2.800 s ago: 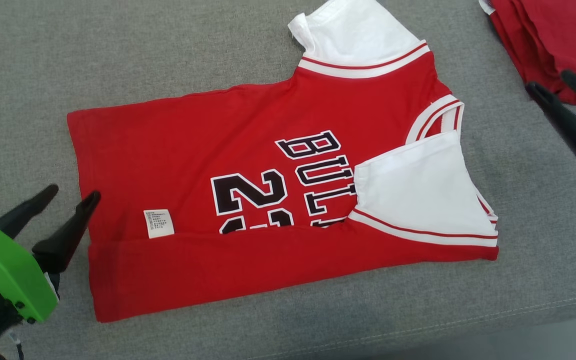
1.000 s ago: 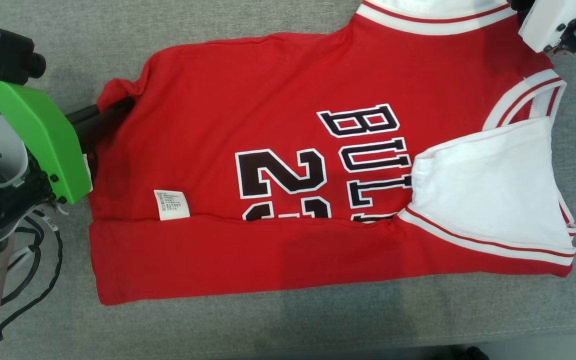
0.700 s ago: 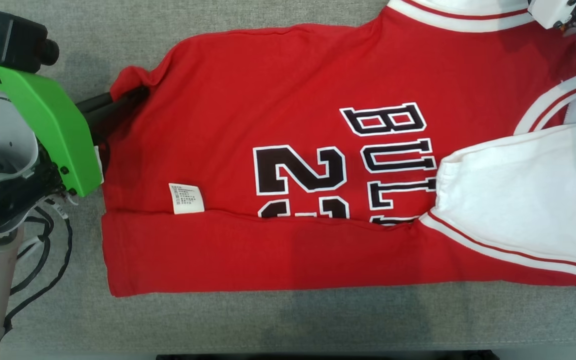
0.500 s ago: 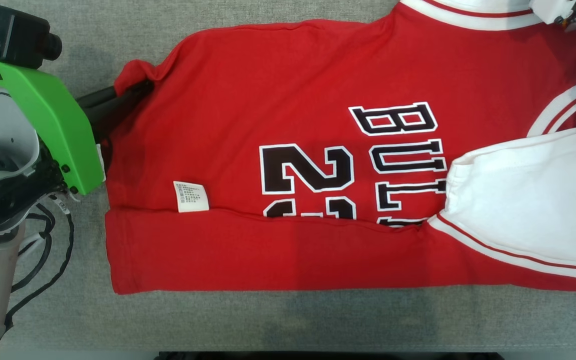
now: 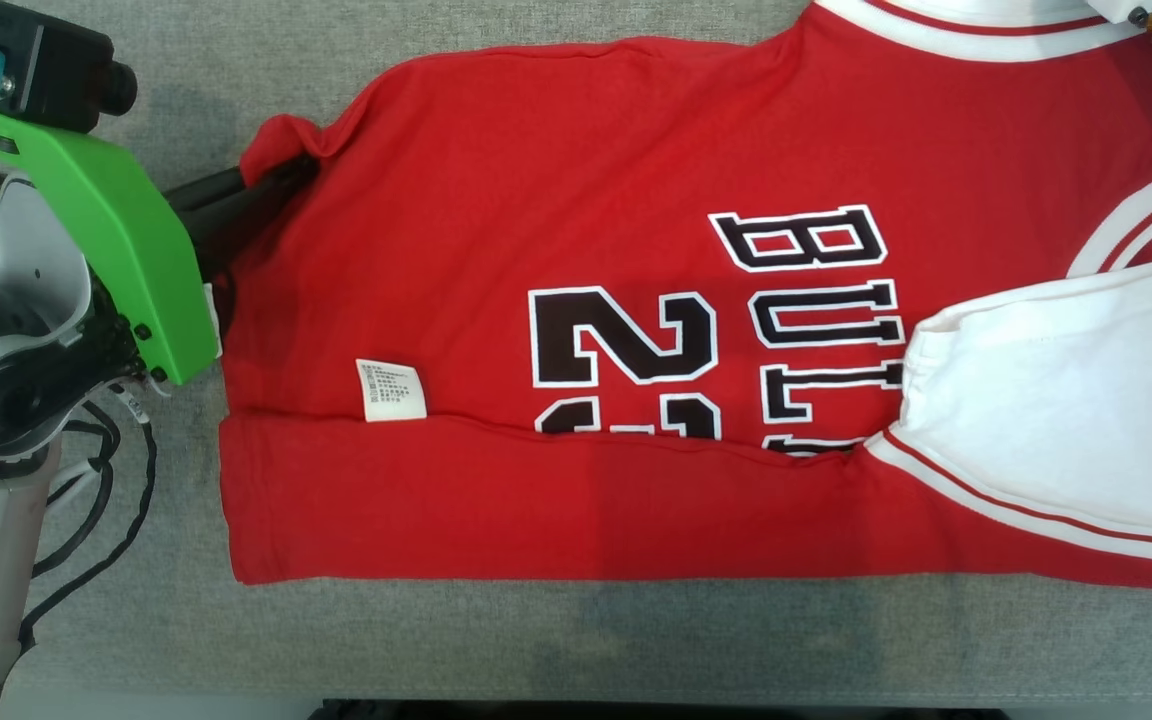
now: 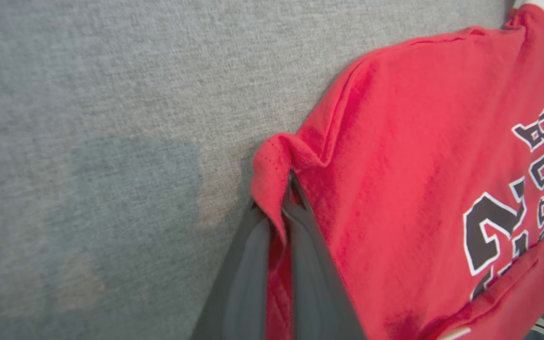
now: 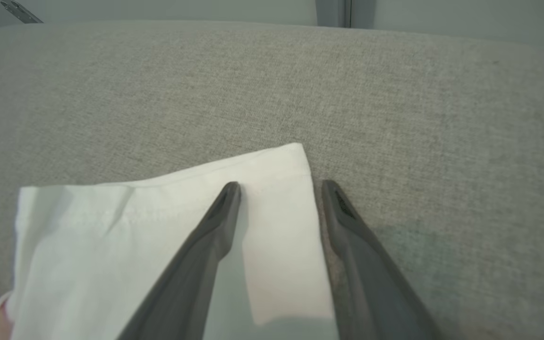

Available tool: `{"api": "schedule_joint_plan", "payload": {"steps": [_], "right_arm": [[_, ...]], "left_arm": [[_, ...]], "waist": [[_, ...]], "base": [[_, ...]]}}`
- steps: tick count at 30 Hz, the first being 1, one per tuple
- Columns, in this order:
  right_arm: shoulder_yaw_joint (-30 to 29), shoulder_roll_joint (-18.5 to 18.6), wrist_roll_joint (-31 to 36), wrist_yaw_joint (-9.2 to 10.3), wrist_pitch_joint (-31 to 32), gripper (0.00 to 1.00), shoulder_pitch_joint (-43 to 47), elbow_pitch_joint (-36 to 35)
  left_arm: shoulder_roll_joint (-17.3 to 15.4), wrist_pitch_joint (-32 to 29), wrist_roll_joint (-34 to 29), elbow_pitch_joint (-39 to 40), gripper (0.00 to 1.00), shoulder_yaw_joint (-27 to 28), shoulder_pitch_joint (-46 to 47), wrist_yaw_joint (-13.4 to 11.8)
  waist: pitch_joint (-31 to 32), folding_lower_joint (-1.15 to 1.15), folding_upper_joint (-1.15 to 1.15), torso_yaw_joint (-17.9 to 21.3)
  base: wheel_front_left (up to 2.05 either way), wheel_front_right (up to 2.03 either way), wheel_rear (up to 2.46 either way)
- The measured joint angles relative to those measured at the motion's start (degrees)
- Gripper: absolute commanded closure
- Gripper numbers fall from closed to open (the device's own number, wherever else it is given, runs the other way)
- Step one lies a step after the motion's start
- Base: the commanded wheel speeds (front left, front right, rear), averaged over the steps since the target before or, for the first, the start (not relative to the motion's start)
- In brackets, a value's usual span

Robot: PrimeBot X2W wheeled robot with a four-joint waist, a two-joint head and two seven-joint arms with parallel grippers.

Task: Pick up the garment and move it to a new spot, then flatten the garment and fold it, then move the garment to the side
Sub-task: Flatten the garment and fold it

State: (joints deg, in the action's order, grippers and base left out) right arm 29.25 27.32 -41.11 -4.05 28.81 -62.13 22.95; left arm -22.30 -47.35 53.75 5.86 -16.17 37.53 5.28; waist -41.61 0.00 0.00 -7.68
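The white sleeve [image 7: 157, 226] is flat on the cushion, so my right gripper should next pinch the sleeve by its open edge corner [image 7: 295, 156].
The garment [image 5: 576, 180] is a red jersey with black lettering and white sleeves, lying spread on the grey cushion [image 5: 136, 620], with its near long edge folded up over the numbers. My left gripper [image 5: 281, 178] is shut on the far hem corner, which bunches up around the fingers. The left wrist view has red cloth [image 6: 409, 165] pinched between the left gripper [image 6: 287, 189]. In the right wrist view my right gripper [image 7: 280, 185] stands open over the far white sleeve [image 7: 135, 226], one finger on the cloth and one just past its edge.
A white care label [image 5: 391, 390] sits near the fold line. The near white sleeve [image 5: 1056, 400] lies folded over the chest. Black cables [image 5: 86, 500] hang beside my left arm. The cushion's front edge [image 5: 636, 695] runs along the bottom. Bare grey fabric [image 7: 395, 94] lies beyond the far sleeve.
The left gripper, open beside the hem earlier, is now shut on its far corner. The right gripper has gone to the far sleeve. The camera shifted, sliding the garment rightward in view.
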Motion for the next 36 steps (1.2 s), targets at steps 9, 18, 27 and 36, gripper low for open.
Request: {"api": "schedule_joint_plan", "payload": {"steps": [9,18,27,36], "right_arm": [[0.1,-1.0,0.4,-0.98,-3.0,1.0,-0.8,0.6],[-0.8,-1.3,-0.7,-2.0,-7.8,1.0,-0.4,-0.8],[-0.4,-0.8,-1.9,-2.52,-11.4,1.0,3.4,-3.5],[1.4,-0.6,-3.3,-3.01,-14.5,1.0,7.4,-6.4]], "left_arm": [[0.1,1.7,-0.8,-2.0,1.0,0.5,0.1,0.3],[-0.3,4.1,-1.4,-5.4,1.0,2.5,0.1,0.3],[-0.4,6.9,-1.7,-7.2,1.0,3.4,-0.2,0.3],[-0.3,9.3,-2.0,-9.0,1.0,4.0,-2.8,0.3]], "waist": [[0.6,0.0,0.0,0.4],[2.4,0.0,0.0,2.5],[4.7,0.0,0.0,4.8],[7.4,0.0,0.0,6.2]], "base": [[0.0,0.0,0.0],[0.0,0.0,0.0],[0.0,0.0,0.0],[0.0,0.0,0.0]]}}
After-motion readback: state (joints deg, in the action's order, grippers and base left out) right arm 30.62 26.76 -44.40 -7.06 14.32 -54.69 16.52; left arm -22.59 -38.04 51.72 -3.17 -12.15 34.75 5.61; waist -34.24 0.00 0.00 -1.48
